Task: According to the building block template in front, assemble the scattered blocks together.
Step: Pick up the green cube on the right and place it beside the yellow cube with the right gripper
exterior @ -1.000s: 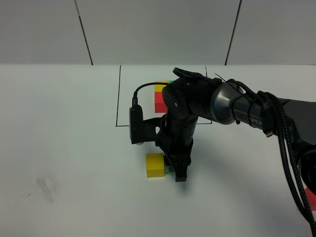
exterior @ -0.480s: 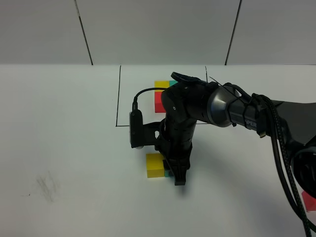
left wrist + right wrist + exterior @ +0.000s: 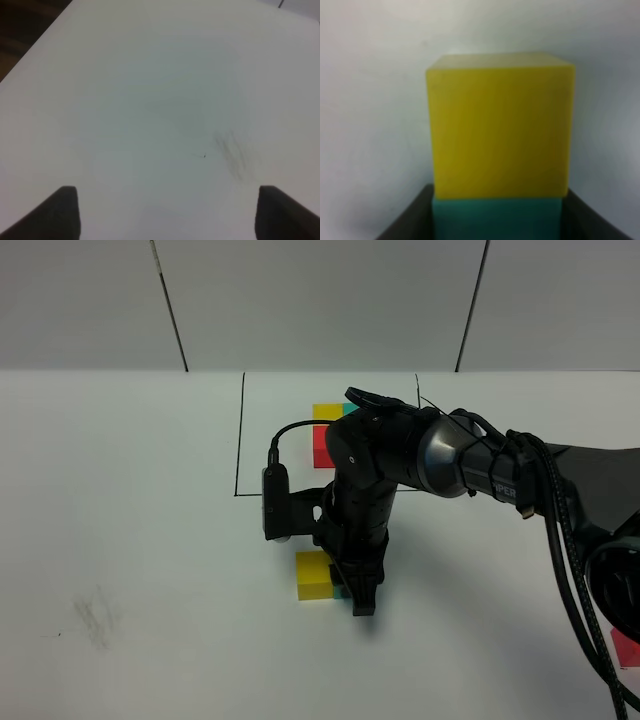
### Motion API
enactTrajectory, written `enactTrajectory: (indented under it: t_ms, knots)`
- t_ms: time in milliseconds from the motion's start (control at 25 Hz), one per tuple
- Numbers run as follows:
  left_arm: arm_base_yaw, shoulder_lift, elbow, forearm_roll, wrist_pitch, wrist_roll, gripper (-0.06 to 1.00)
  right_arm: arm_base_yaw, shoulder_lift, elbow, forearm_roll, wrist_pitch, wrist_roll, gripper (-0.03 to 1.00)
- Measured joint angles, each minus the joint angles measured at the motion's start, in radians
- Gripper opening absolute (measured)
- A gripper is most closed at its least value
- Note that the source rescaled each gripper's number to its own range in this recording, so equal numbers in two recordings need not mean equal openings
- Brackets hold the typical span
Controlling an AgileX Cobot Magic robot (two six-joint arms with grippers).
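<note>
In the right wrist view the teal cube sits level and flush beside the yellow cube, so my right gripper opens next.
My right gripper (image 3: 352, 595) reaches across the middle and points down, shut on the teal cube (image 3: 340, 590). That cube is pressed against the yellow cube (image 3: 314, 574) on the table. In the right wrist view the teal cube (image 3: 497, 217) sits between the dark fingers (image 3: 410, 222), touching the yellow cube (image 3: 500, 125). A red cube (image 3: 628, 646) lies at the far right edge. The template sits behind the arm inside a black drawn frame (image 3: 240, 440). Its yellow (image 3: 326, 412), teal (image 3: 349, 408) and red (image 3: 322, 448) cubes are partly hidden. My left gripper (image 3: 167, 215) is open over bare table.
The right arm's thick body and cables (image 3: 560, 530) span the right half of the table. A faint grey smudge (image 3: 95, 615) marks the near left of the white table; it also shows in the left wrist view (image 3: 235, 155).
The right arm and gripper have shifted very slightly left against the yellow cube. In the last half second almost nothing has moved.
</note>
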Motion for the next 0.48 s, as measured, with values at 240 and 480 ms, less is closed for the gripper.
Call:
enactTrajectory:
  t_ms: [240,480]
  knots:
    - [0.000,0.000,0.000,0.000,0.000,0.000,0.65,0.000,0.000,0.000,0.001,0.000,0.000,0.25]
    - [0.000,0.000,0.000,0.000,0.000,0.000,0.65,0.000,0.007,-0.017,0.030,-0.002,0.020,0.51]
